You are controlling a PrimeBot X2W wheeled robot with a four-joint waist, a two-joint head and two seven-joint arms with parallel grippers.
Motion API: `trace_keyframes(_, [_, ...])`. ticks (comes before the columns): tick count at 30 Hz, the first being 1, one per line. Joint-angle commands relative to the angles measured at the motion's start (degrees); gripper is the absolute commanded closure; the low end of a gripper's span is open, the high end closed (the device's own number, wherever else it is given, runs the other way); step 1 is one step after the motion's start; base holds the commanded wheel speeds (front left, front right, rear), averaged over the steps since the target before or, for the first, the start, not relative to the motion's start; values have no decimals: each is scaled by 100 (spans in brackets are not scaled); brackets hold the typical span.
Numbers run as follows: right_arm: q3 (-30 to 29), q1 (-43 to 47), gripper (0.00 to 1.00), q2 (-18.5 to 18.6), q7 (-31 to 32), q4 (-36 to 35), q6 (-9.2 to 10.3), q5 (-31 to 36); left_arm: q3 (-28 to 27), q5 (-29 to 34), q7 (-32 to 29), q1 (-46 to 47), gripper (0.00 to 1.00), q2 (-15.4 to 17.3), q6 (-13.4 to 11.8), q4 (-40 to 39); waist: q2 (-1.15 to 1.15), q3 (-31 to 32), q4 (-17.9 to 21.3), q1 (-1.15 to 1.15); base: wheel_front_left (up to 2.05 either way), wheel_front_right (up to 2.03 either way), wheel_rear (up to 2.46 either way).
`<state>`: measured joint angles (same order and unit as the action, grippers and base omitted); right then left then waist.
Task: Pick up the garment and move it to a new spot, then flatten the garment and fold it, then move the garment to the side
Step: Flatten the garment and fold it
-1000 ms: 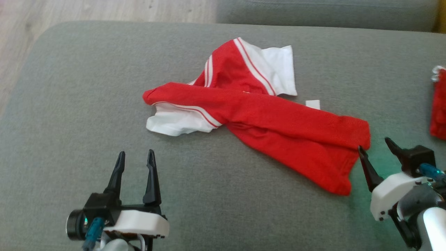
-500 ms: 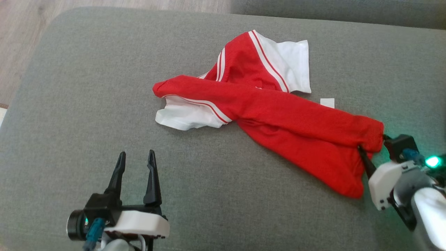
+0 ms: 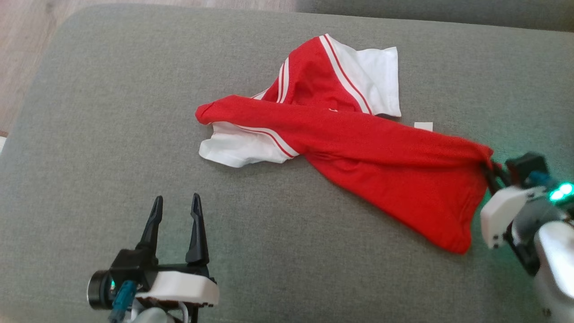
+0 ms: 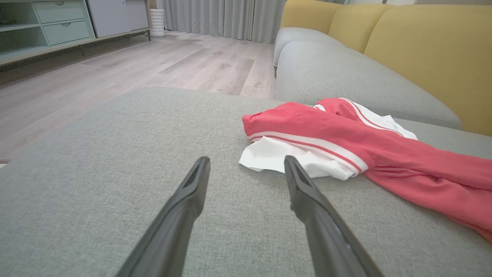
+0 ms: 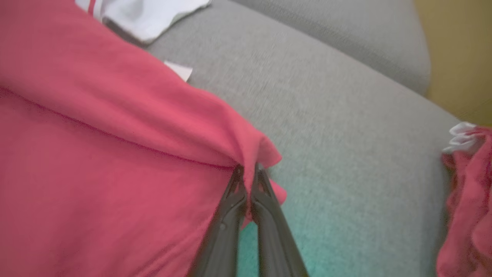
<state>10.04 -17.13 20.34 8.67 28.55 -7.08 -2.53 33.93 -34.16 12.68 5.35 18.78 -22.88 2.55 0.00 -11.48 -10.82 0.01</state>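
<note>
My left gripper is to grab the garment next by its loose white edge (image 3: pixel 210 153), which sticks out on the cushion from under the red body (image 3: pixel 376 142).
The garment (image 3: pixel 350 143) is a crumpled red shirt with white sleeves and striped trim, lying across the middle of the grey cushion (image 3: pixel 112 134). My right gripper (image 3: pixel 489 168) is shut on its red hem at the right end; the right wrist view shows the fingers pinching the garment (image 5: pixel 115 161) at the right gripper (image 5: pixel 248 171). My left gripper (image 3: pixel 176 204) hovers open near the cushion's front, short of the white sleeve. In the left wrist view the garment (image 4: pixel 346 138) lies just beyond the open left gripper (image 4: pixel 246 165).
A second red and white cloth (image 5: pixel 469 200) lies at the cushion's right side. A small white tag (image 3: pixel 423 126) rests beside the garment. Beyond the cushion are a grey seat (image 4: pixel 346 77) with yellow backrests (image 4: pixel 430 50) and wood floor (image 4: pixel 115 77) to the left.
My right gripper moved down to the garment's right hem and shut on it. The head camera shifted slightly. The left arm stayed put.
</note>
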Motion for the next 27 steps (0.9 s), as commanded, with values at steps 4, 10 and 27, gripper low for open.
trace_keyframes(4, [-141, -362, 100, -33, -205, -369, -41, -35, -174, -10, 58, 198, 0, 63, -14, -141, 0, 34, 55, -1, 0, 0, 0])
trace_keyframes(10, [-267, -781, 100, 36, -271, -820, -41, 78, -178, -25, 61, 197, 0, 78, -19, -126, 0, 121, 175, -1, 0, 0, 0])
trace_keyframes(27, [63, 1754, 100, -412, 189, -3202, -41, -94, -333, -134, 109, 9, 0, 156, -95, -161, 0, 479, 753, -1, 0, 0, 0])
